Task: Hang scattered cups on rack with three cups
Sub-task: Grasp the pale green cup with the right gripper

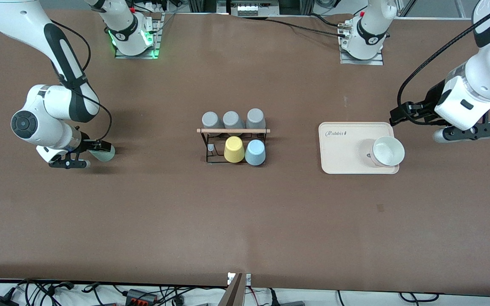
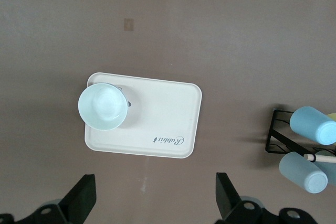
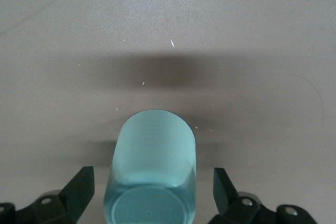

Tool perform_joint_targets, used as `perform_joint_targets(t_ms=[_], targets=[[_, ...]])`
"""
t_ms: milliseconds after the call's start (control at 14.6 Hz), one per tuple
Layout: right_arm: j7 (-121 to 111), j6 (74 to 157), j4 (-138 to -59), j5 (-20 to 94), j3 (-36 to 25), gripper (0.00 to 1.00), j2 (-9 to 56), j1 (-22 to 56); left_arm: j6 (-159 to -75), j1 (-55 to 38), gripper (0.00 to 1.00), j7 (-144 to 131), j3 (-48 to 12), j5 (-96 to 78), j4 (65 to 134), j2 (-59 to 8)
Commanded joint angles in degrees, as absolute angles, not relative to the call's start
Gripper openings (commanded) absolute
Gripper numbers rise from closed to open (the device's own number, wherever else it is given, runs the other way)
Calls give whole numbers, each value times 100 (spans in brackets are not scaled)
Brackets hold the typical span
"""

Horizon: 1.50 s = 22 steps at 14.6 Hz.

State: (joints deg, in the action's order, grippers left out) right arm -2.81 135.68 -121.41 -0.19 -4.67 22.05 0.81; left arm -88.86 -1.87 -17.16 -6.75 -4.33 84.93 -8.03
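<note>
My right gripper should close: in the right wrist view the pale mint green cup is between my fingers.
The pale mint green cup point(image 1: 103, 154) stands upside down on the table near the right arm's end. My right gripper point(image 1: 101, 148) is low around it, open, with a finger on each side and a gap to the cup. In the right wrist view the cup point(image 3: 152, 166) lies between the fingers of the gripper point(image 3: 152, 199). The light blue cup point(image 1: 254, 152) hangs on the black wire rack point(image 1: 207, 144) beside a yellow cup point(image 1: 234, 149). It also shows in the left wrist view point(image 2: 313, 125). My left gripper point(image 1: 398, 115) is open and empty over the table beside the tray, as the left wrist view point(image 2: 152, 203) shows too.
Three grey cups point(image 1: 233, 120) sit on the rack's side farther from the front camera, under the wooden rod point(image 1: 233, 130). One peg point(image 1: 211, 148) beside the yellow cup is bare. A cream tray point(image 1: 343, 148) holds a white bowl point(image 1: 388, 151) toward the left arm's end.
</note>
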Motion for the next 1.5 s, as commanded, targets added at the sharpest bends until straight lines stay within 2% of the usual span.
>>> perform_joint_targets(t_ms=[0,68,205,342,615,820,957,1230,1435], targets=[[-149,13623,-12217,-97,-448,100,2145,97,-8789,-158,100,-1600,-686,-510,8525,-747],[-149,13614,-12217,-97,-448,98,2153,97,-8798,-158,100,-1600,-686,-510,8517,-756],[-141,13483,-12208,-88,-439,59,2153,97,-8798,-184,100,-1582,-703,-457,8525,-756],[-149,13395,-12156,-79,-440,37,2136,97,-8798,-167,100,-1573,-703,-431,8525,-756],[-246,13010,-11779,-70,-396,31,2013,105,-8754,-97,100,-1564,-633,-439,8517,-729],[-194,11677,-10596,-9,25,27,2065,105,-8763,-158,100,-1582,-703,-431,8508,-747],[-185,11085,-9812,-9,184,27,2179,237,-8754,-106,100,-1573,-694,-431,8508,-738],[-229,11004,-8765,-44,220,23,2556,1000,-8710,-88,100,-1565,-686,-439,8508,-738],[-202,10785,-8342,-53,211,21,2759,1528,-8701,-88,100,-1564,-677,-439,8517,-738]])
